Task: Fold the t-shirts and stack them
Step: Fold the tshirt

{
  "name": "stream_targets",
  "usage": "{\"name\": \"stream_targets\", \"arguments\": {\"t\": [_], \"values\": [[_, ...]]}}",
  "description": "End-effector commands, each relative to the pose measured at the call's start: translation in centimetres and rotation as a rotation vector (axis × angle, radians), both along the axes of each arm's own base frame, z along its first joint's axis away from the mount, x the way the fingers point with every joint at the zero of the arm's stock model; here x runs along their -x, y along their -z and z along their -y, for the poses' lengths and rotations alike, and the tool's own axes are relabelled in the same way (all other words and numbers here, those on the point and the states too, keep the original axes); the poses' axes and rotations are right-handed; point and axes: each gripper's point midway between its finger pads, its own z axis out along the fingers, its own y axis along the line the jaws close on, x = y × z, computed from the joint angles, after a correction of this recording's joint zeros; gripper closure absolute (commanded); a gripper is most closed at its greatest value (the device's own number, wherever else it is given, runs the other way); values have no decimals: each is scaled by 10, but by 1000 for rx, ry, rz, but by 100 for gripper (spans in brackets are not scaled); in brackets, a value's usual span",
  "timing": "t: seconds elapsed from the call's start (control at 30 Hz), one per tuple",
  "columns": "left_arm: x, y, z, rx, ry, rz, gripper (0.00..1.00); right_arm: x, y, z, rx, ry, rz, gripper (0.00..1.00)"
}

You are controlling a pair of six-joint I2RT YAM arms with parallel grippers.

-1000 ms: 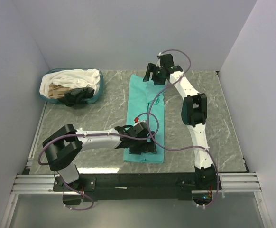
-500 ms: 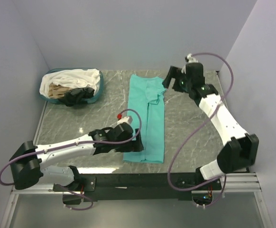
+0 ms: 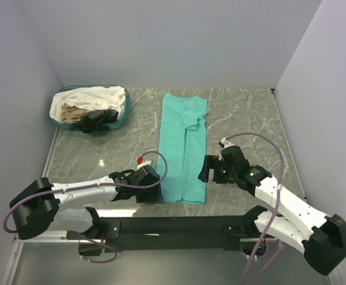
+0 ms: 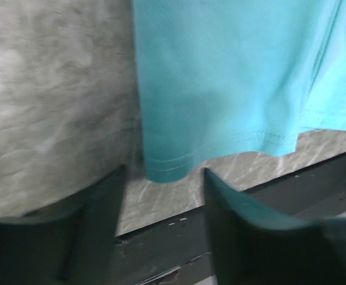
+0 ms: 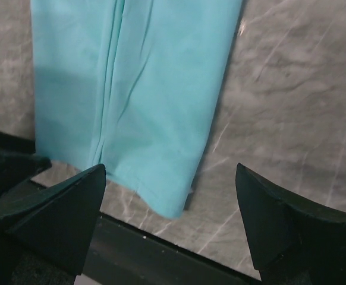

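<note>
My right gripper grabs the teal-green t-shirt's near hem corner (image 3: 203,201) (image 5: 172,205) next, opposite my left gripper's corner. Then I fold the hem toward the collar.
One teal-green t-shirt (image 3: 183,148) lies on the marble table as a long narrow strip, collar end far, hem near. My left gripper (image 3: 156,191) sits low at the hem's near left corner. In the left wrist view that corner (image 4: 167,169) lies between the open left gripper (image 4: 164,178) tips, untouched. My right gripper (image 3: 205,169) hovers at the near right edge, and the right wrist view shows the right gripper (image 5: 170,172) open wide over the hem's right corner (image 5: 173,205). More t-shirts lie in a heap at the back left: white (image 3: 96,96), beige (image 3: 72,113) and black (image 3: 98,119).
A teal-rimmed oval basket (image 3: 120,120) at the back left holds the heap of shirts. The black front rail (image 3: 173,225) runs just below the hem. Grey walls close in the table at the left, back and right.
My right arm swung from the far collar end down to the near right hem corner. My left gripper slid left and slightly to the front off the shirt to the hem's left corner, jaws narrowing somewhat.
</note>
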Motion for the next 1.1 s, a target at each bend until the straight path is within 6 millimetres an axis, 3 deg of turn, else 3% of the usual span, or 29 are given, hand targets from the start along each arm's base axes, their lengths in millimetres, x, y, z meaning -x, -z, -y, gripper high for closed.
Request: {"name": "stream_targets", "arguments": {"t": [0.0, 0.13, 0.33, 0.47, 0.73, 0.87, 0.97, 1.0, 1.07], "values": [[5, 6, 11, 57, 16, -36, 44, 19, 1, -12, -64, -12, -23, 5], [9, 17, 9, 50, 13, -57, 63, 35, 19, -6, -28, -20, -44, 6], [8, 23, 9, 49, 2, -61, 80, 67, 32, -22, -53, -144, -79, 15], [6, 21, 12, 53, 1, -62, 99, 79, 38, -29, -40, -200, -100, 19], [10, 21, 10, 78, -41, -83, 99, 81, 65, -18, 49, -128, -150, 30], [15, 26, 7, 87, -50, -101, 99, 79, 68, -22, 30, -111, -152, 39], [13, 25, 9, 87, -47, -94, 99, 80, 70, -25, 24, -110, -162, 58], [14, 25, 9, 87, -52, -103, 99, 78, 71, -22, 37, -86, -165, 80], [19, 26, 8, 95, -51, -121, 99, 82, 76, -18, 48, -74, -178, 96]]}}
